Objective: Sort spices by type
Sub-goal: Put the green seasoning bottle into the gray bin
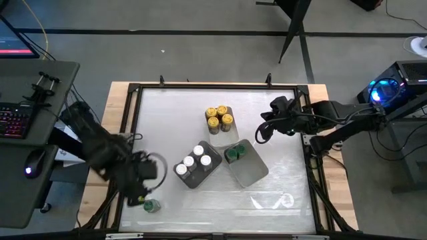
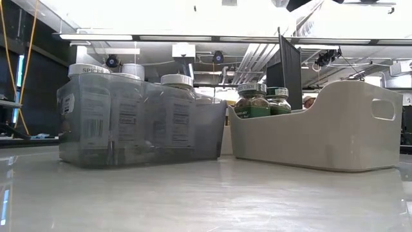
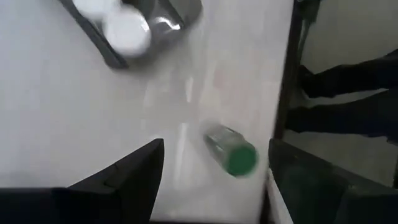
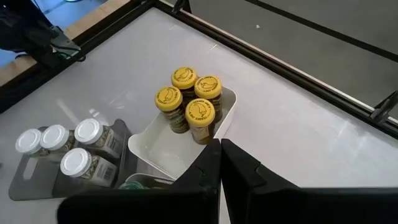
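Observation:
My left gripper grabs the standing jar by its green lid (image 1: 153, 206) (image 3: 228, 148) next, to sort it into the gray tray of green-lidded jars.
A green-lidded spice jar (image 1: 152, 206) stands upright on the table near the near left corner. My left gripper (image 1: 143, 191) hangs open above it; in the left wrist view the jar (image 3: 231, 150) shows between and below the two fingers (image 3: 134, 168), untouched. Several white-lidded jars (image 1: 198, 161) stand in a grey tray (image 1: 190, 180). Several yellow-lidded jars (image 1: 219, 118) stand in a white tray (image 4: 161, 146). Two green-lidded jars (image 1: 233, 154) stand in another white tray (image 1: 252, 170). My right gripper (image 1: 263, 135) waits shut, up right of the trays.
The three trays cluster mid-table; in the low view the grey tray (image 2: 138, 122) and the white tray (image 2: 322, 135) stand side by side. A dark frame rail (image 3: 287, 68) runs along the table's left edge close to the lone green-lidded jar. Bare table lies along the near edge.

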### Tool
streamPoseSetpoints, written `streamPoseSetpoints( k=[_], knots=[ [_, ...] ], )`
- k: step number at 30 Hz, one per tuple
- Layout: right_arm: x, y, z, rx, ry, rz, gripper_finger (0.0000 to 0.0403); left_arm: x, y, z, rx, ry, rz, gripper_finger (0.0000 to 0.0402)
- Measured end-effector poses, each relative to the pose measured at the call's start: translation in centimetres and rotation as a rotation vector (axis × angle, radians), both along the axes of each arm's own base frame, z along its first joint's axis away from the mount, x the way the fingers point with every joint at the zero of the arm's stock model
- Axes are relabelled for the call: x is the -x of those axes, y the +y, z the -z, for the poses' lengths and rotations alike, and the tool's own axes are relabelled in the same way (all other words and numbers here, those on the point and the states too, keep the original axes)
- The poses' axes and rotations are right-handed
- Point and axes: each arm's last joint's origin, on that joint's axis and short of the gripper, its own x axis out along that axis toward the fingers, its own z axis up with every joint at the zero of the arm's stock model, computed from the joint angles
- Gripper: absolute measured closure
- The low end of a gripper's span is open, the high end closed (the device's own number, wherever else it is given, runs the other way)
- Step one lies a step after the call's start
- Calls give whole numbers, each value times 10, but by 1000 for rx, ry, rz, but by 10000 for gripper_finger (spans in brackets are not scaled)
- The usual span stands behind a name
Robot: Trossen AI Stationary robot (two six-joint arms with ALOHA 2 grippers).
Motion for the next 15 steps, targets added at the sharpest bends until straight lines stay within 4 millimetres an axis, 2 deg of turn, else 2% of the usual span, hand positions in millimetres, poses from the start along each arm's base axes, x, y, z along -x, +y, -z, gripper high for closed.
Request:
streamPoseSetpoints(
  k=[4,8,11,15],
  knots=[
    [0,0,0,1,3,-4,402,17,-38,18,42,45,-75,129],
    [0,0,0,19,20,-24,402,21,-73,39,76,23,-111,129],
    [0,0,0,23,22,-26,402,17,-85,59,6,57,-145,129],
    [1,0,1,30,32,-29,402,8,-92,79,-27,102,-258,129]
  ],
)
